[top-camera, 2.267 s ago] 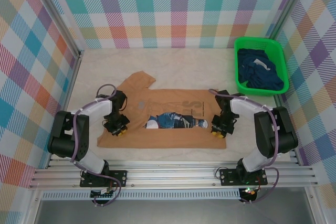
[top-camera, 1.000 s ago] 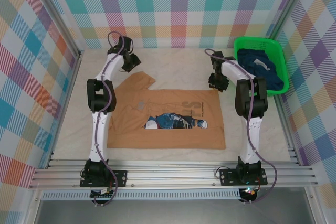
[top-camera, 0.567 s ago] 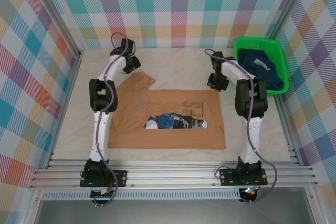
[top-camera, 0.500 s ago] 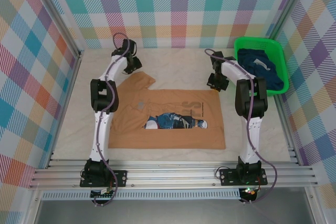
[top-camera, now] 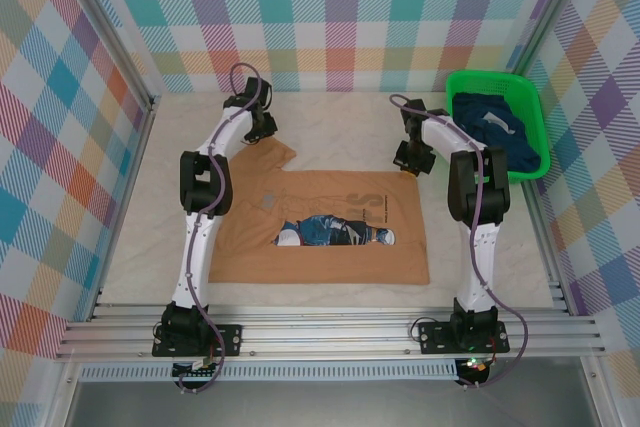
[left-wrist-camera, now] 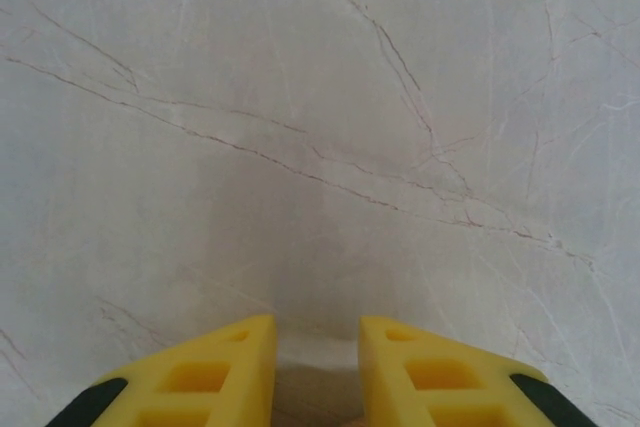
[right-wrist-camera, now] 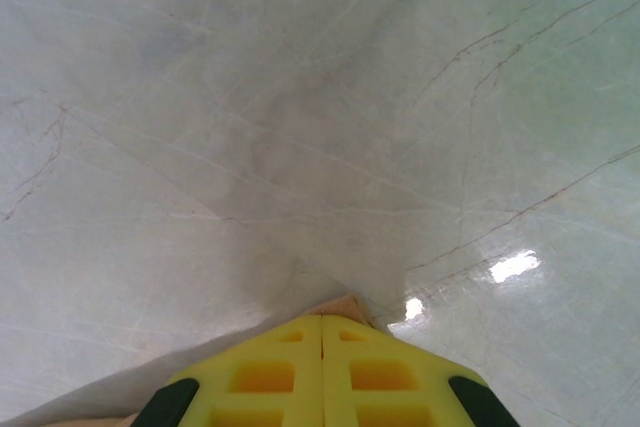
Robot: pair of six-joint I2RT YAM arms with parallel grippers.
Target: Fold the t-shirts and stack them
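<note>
My left gripper is going to grab the tan-orange t-shirt's far sleeve tip (top-camera: pixel 269 141) next. Then both grippers can fold the t-shirt's far side over the print (top-camera: pixel 335 230).
The tan-orange t-shirt (top-camera: pixel 320 265) lies flat mid-table, its blue-and-white print (top-camera: pixel 335 230) facing up. Both arms reach to its far edge. My left gripper (top-camera: pixel 262 130) hovers at the far tip of the left sleeve (top-camera: pixel 270 155). In the left wrist view its yellow fingers (left-wrist-camera: pixel 240 347) stand a little apart over bare table, so the left gripper (left-wrist-camera: pixel 315 325) is open. My right gripper (top-camera: pixel 404 160) is at the shirt's far right corner. In the right wrist view the right gripper (right-wrist-camera: pixel 322 319) is shut, with a tan corner of cloth (right-wrist-camera: pixel 345 304) poking out past its tips. Dark navy t-shirts (top-camera: pixel 495 137) lie crumpled in the basket.
The bright green mesh basket (top-camera: pixel 497 77) stands at the back right, close to the right arm. Plaid walls enclose the table on the left, the back and the right. Pale marbled tabletop (top-camera: pixel 330 122) lies between the two grippers.
Both arms left the shirt's near edge and reached to its far edge. In the last second the left gripper slid right toward the sleeve, its jaws narrowing. The right gripper shut on the corner.
</note>
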